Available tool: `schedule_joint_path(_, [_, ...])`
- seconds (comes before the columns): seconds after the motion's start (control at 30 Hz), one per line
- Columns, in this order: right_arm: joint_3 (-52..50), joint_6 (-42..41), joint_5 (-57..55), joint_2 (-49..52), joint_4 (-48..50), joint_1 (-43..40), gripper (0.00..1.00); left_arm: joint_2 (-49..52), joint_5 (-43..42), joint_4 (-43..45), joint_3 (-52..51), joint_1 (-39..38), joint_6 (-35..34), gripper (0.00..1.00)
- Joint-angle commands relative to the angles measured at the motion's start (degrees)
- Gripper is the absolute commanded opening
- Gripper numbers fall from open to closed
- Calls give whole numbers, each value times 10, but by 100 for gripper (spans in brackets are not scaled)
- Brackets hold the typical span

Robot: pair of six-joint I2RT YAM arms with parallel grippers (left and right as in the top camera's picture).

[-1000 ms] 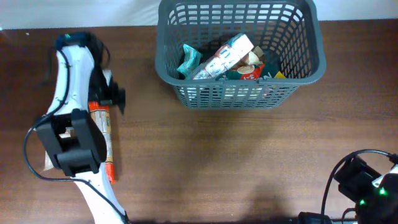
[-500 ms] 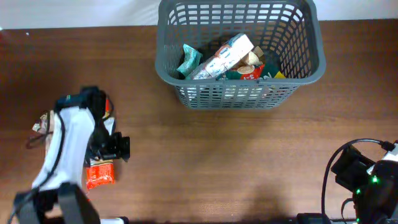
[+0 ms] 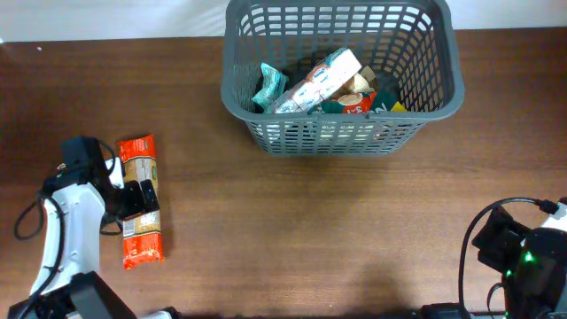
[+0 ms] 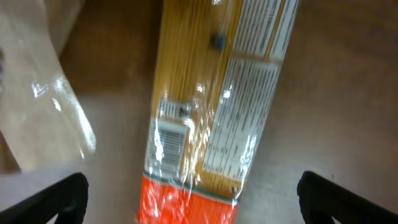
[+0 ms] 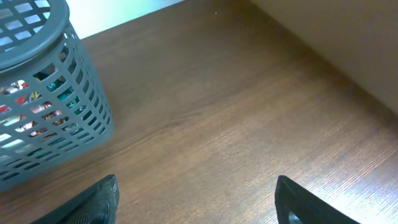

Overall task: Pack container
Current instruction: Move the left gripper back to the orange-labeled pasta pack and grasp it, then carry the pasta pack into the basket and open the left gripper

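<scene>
The long pasta packet [image 3: 140, 164] has a narrow middle. My left gripper should grab it across there, leaving the orange ends free, to lay it lengthwise in the container.
The container [image 3: 239, 97], a dark grey slotted basket, stands at the far middle of the table and holds several snack packets [image 3: 323, 80]. It also shows in the right wrist view [image 5: 93, 112]. A long pasta packet [image 3: 140, 164] with orange ends lies flat at the left. My left gripper [image 3: 133, 202] is open just above it. In the left wrist view the packet [image 4: 211, 112] lies between the two spread fingers [image 4: 193, 199]. My right gripper [image 5: 199, 199] is open and empty over bare table at the front right corner [image 3: 509, 248].
A clear plastic packet [image 4: 43, 106] lies to the left of the pasta packet in the left wrist view. The brown wooden table [image 3: 337, 230] lies between the arms. Black cables loop round the right arm [image 3: 469, 266].
My left arm has drawn back from its stretch over the pasta packet toward the front left, uncovering most of it. The packet and the basket have stayed put. The right arm has barely moved.
</scene>
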State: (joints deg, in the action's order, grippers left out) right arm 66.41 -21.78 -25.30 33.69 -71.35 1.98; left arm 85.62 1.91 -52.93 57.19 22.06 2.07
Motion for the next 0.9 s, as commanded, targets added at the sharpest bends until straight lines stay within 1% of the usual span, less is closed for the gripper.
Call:
schedule_joint_path(0.0, [0, 5, -13, 0, 7, 7, 77, 26, -28, 28, -2, 4, 44, 100])
schedule_joint_path(0.13, [0, 5, -13, 0, 17, 7, 77, 70, -39, 57, -2, 3, 54, 100])
schedule_joint_path(0.3, [0, 5, -13, 0, 18, 7, 77, 151, -41, 89, -2, 3, 54, 99])
schedule_joint_path(0.57, [0, 5, -9, 0, 38, 7, 76, 218, -43, 116, -2, 3, 53, 100])
schedule_joint_path(0.6, [0, 5, -9, 1, 41, 7, 76, 224, -43, 118, -2, 3, 53, 96])
schedule_joint_path(0.63, [0, 5, -9, 1, 42, 7, 73, 231, -43, 121, -2, 3, 52, 72])
schedule_joint_path(0.67, [0, 5, -9, 1, 43, 7, 72, 234, -43, 123, -2, 3, 52, 43])
schedule_joint_path(0.73, [0, 5, -9, 0, 43, 7, 70, 234, -43, 127, -2, 3, 53, 29])
schedule_joint_path(0.8, [0, 5, -9, 1, 43, 7, 70, 234, -43, 123, -2, 3, 53, 22])
schedule_joint_path(0.83, [0, 5, -9, 0, 44, 7, 69, 234, -43, 120, -2, 3, 53, 7])
schedule_joint_path(0.87, [0, 5, -9, 0, 45, 7, 69, 234, -43, 116, -2, 3, 53, 2])
